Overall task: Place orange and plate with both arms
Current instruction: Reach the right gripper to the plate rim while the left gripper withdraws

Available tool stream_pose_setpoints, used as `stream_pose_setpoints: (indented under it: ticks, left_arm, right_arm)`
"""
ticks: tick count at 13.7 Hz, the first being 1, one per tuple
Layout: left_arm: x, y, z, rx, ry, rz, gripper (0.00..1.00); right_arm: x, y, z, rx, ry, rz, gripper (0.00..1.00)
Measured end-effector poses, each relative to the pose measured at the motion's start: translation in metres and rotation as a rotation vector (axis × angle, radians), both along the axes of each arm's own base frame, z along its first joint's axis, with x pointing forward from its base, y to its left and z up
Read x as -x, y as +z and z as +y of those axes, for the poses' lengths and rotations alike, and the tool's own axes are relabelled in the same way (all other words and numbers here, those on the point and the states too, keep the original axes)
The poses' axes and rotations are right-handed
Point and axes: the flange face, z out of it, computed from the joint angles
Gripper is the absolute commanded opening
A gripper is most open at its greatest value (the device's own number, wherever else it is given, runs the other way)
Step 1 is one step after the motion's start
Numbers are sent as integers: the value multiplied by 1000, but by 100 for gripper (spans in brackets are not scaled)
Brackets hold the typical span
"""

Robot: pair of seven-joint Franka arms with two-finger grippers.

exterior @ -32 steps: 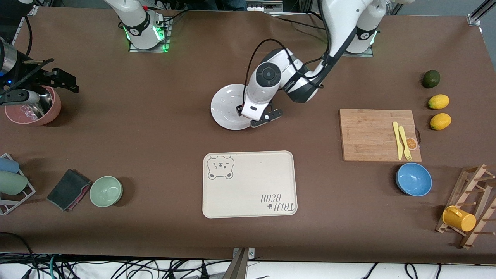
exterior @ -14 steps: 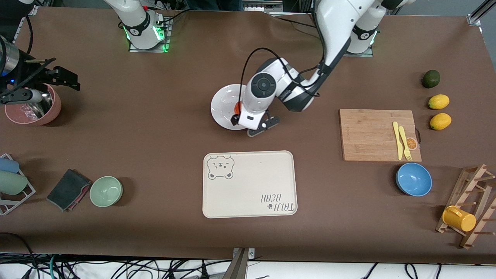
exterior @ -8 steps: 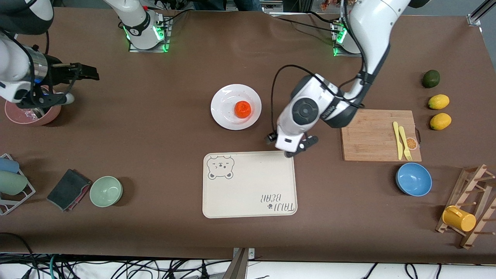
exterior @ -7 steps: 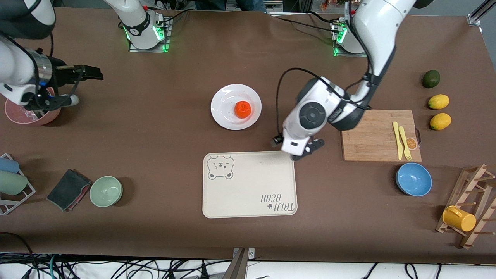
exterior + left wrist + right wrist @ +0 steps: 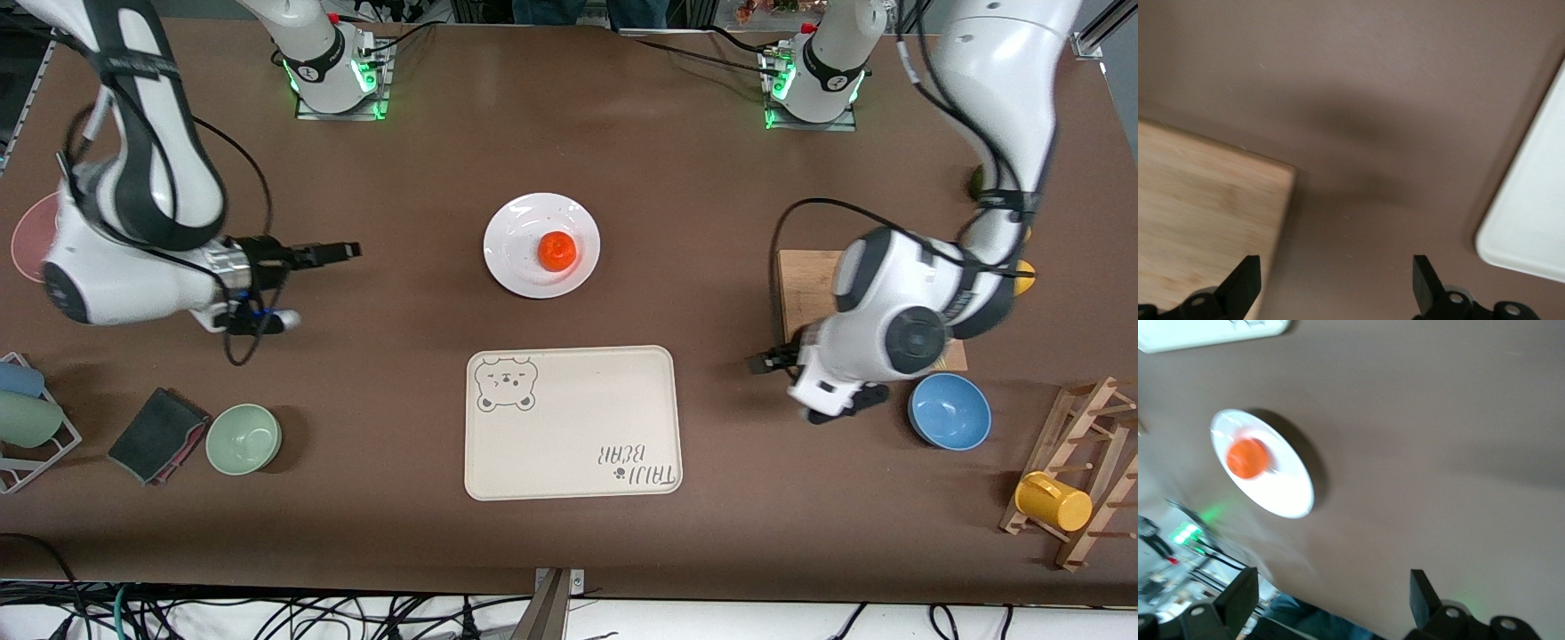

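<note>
The orange [image 5: 556,251] sits loose in the middle of the plate, so my right gripper should grab the plate by its bare outer rim [image 5: 491,241] next.
The orange [image 5: 556,251] sits on the white plate [image 5: 520,238], which lies on the table farther from the front camera than the bear tray. My left gripper [image 5: 805,387] is open and empty over bare table between the tray and the blue bowl. My right gripper [image 5: 307,284] is open and empty over bare table, apart from the plate toward the right arm's end. The right wrist view shows the plate [image 5: 1288,490] and the orange [image 5: 1247,458] ahead of its open gripper [image 5: 1331,600]. The left wrist view shows its open gripper [image 5: 1335,287] over bare table.
The cream bear tray [image 5: 572,422] lies near the front edge; its corner shows in the left wrist view [image 5: 1531,227]. A cutting board [image 5: 805,276] and blue bowl [image 5: 949,411] lie by the left hand. A green bowl [image 5: 244,438], cloth [image 5: 157,434], pink bowl [image 5: 31,240] and mug rack [image 5: 1080,471] stand at the ends.
My left gripper let go of the orange on the plate and moved off toward the blue bowl. My right arm moved from the pink bowl toward the plate.
</note>
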Motion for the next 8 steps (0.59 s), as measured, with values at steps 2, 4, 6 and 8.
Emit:
stream_pose_setpoints:
  ticks: [2,4,6,8]
  left_arm:
    - [-2,16,49,26,-90,8,100]
    - [2,36,82,45,-161,21,100]
    - [8,59,107,57,-221,21,100]
    - [15,83,122,60,-255,22,100]
  right_arm:
    - [12,-34,38,-73,9,-11,100]
    - [21,-63,73,-111,18,-30,100]
    - [27,-86,107,-145,47,-70,100]
    - [37,-113,131,-249,86,-87,100]
